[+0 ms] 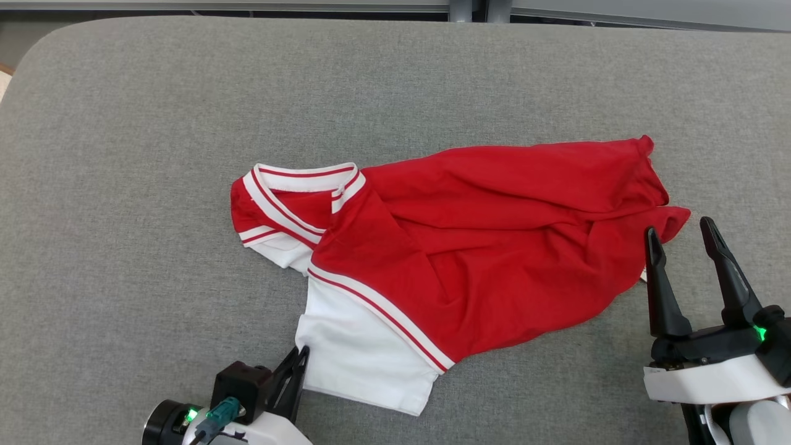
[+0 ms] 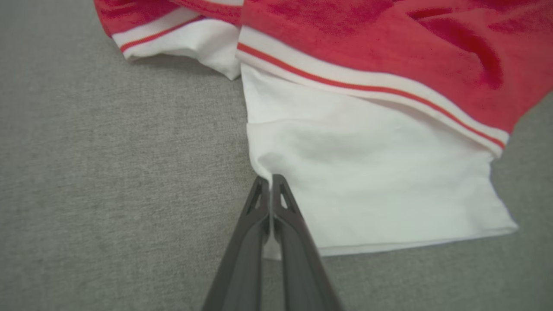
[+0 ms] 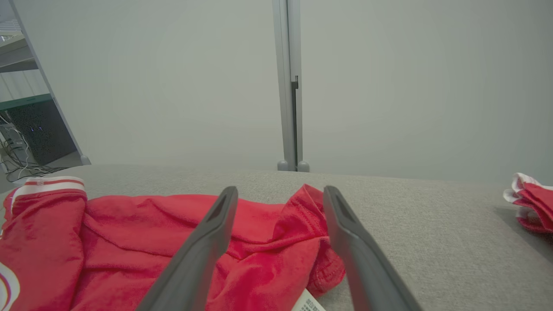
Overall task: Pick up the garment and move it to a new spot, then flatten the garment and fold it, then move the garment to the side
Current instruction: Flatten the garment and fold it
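The hem of the shirt stands up in a fold while the shirt's body (image 1: 489,245) lies slack. My right gripper will next grab the shirt by its red hem (image 1: 667,219).
The garment (image 1: 469,247), a red shirt with white sleeves and red-striped white trim, lies crumpled on the grey padded table (image 1: 123,185), collar (image 1: 303,179) to the left. My left gripper (image 1: 303,353) is shut on the near left corner of the white sleeve (image 2: 367,172); the fingertips (image 2: 281,190) pinch the sleeve's edge, and a sliver of white cloth shows between the fingers. My right gripper (image 1: 680,232) stands open at the garment's right end, its fingers (image 3: 216,224) on either side of the bunched red hem (image 3: 311,216). I cannot tell if they touch the cloth.
A second bundle of red and white cloth (image 3: 529,207) lies on the table to the right of my right gripper. Pale wall panels with a metal post (image 3: 289,86) stand behind the table's far edge. A white label (image 3: 309,304) sticks out under the hem.
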Controlling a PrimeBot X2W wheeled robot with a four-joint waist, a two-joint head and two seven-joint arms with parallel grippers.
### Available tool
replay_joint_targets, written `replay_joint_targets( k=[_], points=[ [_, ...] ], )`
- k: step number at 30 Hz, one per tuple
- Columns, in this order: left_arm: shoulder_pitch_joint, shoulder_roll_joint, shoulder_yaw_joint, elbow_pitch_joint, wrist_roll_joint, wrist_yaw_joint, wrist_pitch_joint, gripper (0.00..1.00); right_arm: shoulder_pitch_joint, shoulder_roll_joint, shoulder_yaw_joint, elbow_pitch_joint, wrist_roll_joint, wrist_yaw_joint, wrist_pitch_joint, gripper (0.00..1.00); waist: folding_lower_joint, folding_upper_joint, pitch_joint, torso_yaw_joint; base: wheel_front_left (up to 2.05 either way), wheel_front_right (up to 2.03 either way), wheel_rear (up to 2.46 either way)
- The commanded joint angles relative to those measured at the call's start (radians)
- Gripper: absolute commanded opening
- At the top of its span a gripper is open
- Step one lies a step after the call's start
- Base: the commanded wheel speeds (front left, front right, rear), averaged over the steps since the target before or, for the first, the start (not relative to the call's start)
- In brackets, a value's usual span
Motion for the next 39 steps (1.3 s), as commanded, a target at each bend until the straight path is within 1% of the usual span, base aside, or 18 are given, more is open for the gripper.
replay_joint_targets(
  k=[1,4,7,9,10,16,18,20,22,27,31,39],
  points=[
    [-0.002,-0.003,0.016,-0.008,-0.007,-0.011,-0.024,0.00,-0.002,-0.010,0.001,-0.005,-0.003,-0.002,-0.001,1.00,0.0000,-0.0001,-0.004,0.009,0.00,0.00,0.00],
    [0.012,-0.005,0.067,-0.053,-0.033,-0.035,-0.082,0.00,0.011,-0.025,-0.010,-0.007,0.002,-0.002,-0.001,1.00,0.0000,-0.0001,-0.010,0.025,0.00,0.00,0.00],
    [0.024,-0.006,0.142,-0.120,-0.061,-0.073,-0.119,0.00,0.019,-0.042,-0.023,-0.010,0.007,-0.002,-0.001,1.00,0.0000,-0.0001,-0.015,0.036,0.00,0.00,0.00],
    [0.033,-0.002,0.202,-0.168,-0.069,-0.096,-0.131,0.00,0.026,-0.053,-0.031,-0.008,0.008,-0.002,-0.001,1.00,0.0000,-0.0001,-0.018,0.041,0.00,0.00,0.00],
    [0.033,-0.002,0.202,-0.168,-0.069,-0.096,-0.131,0.00,0.026,-0.053,-0.031,-0.008,0.008,-0.002,-0.001,1.00,0.0000,-0.0001,-0.018,0.041,0.00,0.00,0.00],
    [0.074,0.016,0.391,-0.303,-0.060,-0.146,-0.138,0.00,0.062,-0.066,-0.044,0.010,0.018,-0.002,-0.001,1.00,0.0000,-0.0001,-0.023,0.041,0.00,0.00,0.00],
    [0.088,0.025,0.450,-0.323,-0.043,-0.151,-0.137,0.00,0.081,-0.078,-0.031,0.020,0.024,-0.002,-0.001,1.00,0.0000,-0.0001,-0.023,0.038,0.00,0.00,0.00],
    [0.102,0.039,0.496,-0.328,-0.020,-0.144,-0.137,0.00,0.100,-0.088,-0.019,0.033,0.039,-0.002,-0.001,1.00,0.0000,-0.0001,-0.022,0.032,0.00,0.00,0.00],
    [0.116,0.038,0.536,-0.339,-0.006,-0.145,-0.137,0.00,0.113,-0.100,0.000,0.057,0.058,-0.002,0.000,1.00,0.0000,-0.0001,-0.021,0.023,0.00,0.00,0.00],
    [0.143,0.057,0.578,-0.341,0.008,-0.156,-0.138,0.00,0.109,-0.140,0.085,0.143,0.097,-0.002,-0.001,1.00,0.0000,-0.0001,-0.019,0.007,0.00,0.00,0.00],
    [0.149,0.069,0.594,-0.333,0.016,-0.160,-0.138,0.00,0.072,-0.148,0.127,0.190,0.100,-0.002,-0.001,1.00,0.0000,-0.0001,-0.017,0.001,0.00,0.00,0.00],
    [0.139,0.076,0.597,-0.326,0.020,-0.167,-0.134,0.00,-0.010,-0.169,0.170,0.282,0.020,-0.002,-0.001,1.00,0.0000,-0.0001,-0.006,0.014,0.00,0.00,0.00]
  ],
)
